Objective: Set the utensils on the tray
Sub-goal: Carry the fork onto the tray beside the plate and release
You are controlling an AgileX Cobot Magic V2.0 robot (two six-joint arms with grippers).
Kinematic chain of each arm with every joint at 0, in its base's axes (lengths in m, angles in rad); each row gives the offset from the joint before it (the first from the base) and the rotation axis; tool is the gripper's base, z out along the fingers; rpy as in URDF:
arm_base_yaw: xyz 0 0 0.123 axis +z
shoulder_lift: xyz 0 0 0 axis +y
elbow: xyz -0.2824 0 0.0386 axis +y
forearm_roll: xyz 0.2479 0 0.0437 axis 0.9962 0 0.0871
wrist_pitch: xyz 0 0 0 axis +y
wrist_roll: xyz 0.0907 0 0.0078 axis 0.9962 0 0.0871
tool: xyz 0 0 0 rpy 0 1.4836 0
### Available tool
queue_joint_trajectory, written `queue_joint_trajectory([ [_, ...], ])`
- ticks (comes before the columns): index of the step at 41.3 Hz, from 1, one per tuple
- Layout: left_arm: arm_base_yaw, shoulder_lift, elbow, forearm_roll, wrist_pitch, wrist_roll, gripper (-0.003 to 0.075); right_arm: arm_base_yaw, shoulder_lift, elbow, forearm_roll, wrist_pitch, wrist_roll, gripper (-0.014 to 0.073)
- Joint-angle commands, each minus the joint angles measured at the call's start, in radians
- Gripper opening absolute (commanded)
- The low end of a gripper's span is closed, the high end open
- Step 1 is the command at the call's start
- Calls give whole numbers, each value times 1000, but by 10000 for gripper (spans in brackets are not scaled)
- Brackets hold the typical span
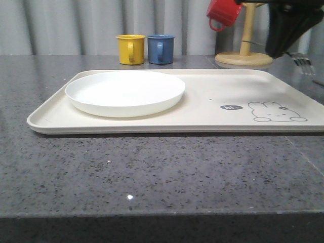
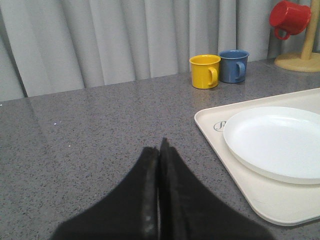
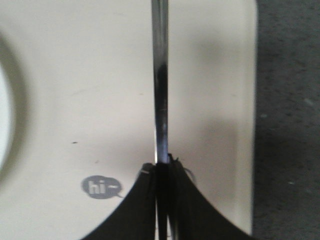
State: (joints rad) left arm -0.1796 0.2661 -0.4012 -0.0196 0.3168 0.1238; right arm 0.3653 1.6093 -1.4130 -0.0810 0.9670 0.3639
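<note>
The fork's teeth hang above the cream tray (image 1: 212,93), so it's too early to let go. My right gripper should move about 8 cm toward the plate and lower about 6 cm first, holding the fork until its teeth are down on the tray.
My right gripper (image 1: 277,52) hangs above the far right corner of the cream tray (image 1: 212,93), shut on a silver fork (image 3: 160,75). The fork's handle runs out from the jaws over the tray (image 3: 75,75), and its tines (image 1: 302,61) show beside the gripper in the front view. A round white plate (image 1: 125,91) lies on the tray's left half. My left gripper (image 2: 159,149) is shut with nothing in it, over the grey counter to the left of the tray (image 2: 210,127) and the plate (image 2: 277,140).
Behind the tray stand a yellow mug (image 1: 130,49) and a blue mug (image 1: 161,48). A red mug (image 1: 223,12) hangs on a wooden stand (image 1: 245,50) at the back right, close to my right arm. A grey curtain closes the back.
</note>
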Motion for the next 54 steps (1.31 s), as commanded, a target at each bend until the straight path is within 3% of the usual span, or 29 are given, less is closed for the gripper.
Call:
queue_joint_trajectory([
  [1, 1, 8, -28, -9, -85, -8, -19, 71, 12, -77, -41, 2, 53, -92],
  [14, 1, 8, -28, -9, -85, -8, -19, 135, 118, -128, -65, -15, 200, -92],
  [41, 1, 8, -28, -9, -85, -8, -19, 135, 200, -128, -3, -82, 233, -85],
  [45, 1, 8, -28, -9, -85, -8, -19, 135, 197, -128, -2, -83, 233, -7],
  [54, 1, 8, -28, -9, -85, -8, -19, 135, 180, -133, -2, -82, 233, 305],
])
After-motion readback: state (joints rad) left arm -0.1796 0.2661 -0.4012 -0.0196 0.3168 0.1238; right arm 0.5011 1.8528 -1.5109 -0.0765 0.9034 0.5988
